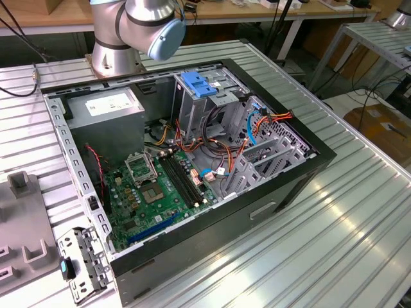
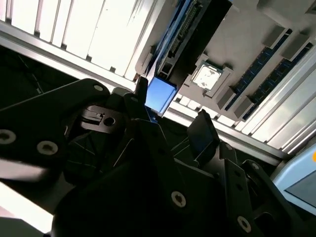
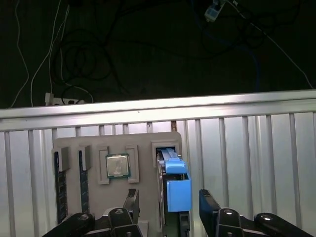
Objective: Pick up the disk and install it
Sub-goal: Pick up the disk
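My gripper is going to grab the disk next, across its two flat sides by the disk's blue bar [image 3: 178, 195], because the disk stands on edge in its tray slot [image 3: 166, 143].
The disk [image 3: 178, 192] stands on edge in a slot of a grey holder tray [image 3: 143, 140], with its blue plastic side rail facing the camera. My gripper [image 3: 170, 205] is open and straddles it. One black fingertip [image 3: 132, 201] and the other [image 3: 208, 203] stand to either side, each with a small gap to the disk. In the second wrist view the disk's blue rail [image 2: 160, 94] shows between the same fingers of the gripper [image 2: 170, 106]. In the exterior view the arm's base [image 1: 125, 32] stands behind the open computer case [image 1: 192, 160].
The tray also holds a processor chip [image 3: 118, 165] and memory sticks [image 3: 60, 185]. In the case are a metal drive cage with a blue latch [image 1: 200, 85], a grey power-supply box [image 1: 106, 106], a motherboard [image 1: 160, 186] and loose cables [image 1: 257, 125]. All rest on a ribbed aluminium table [image 1: 334, 224].
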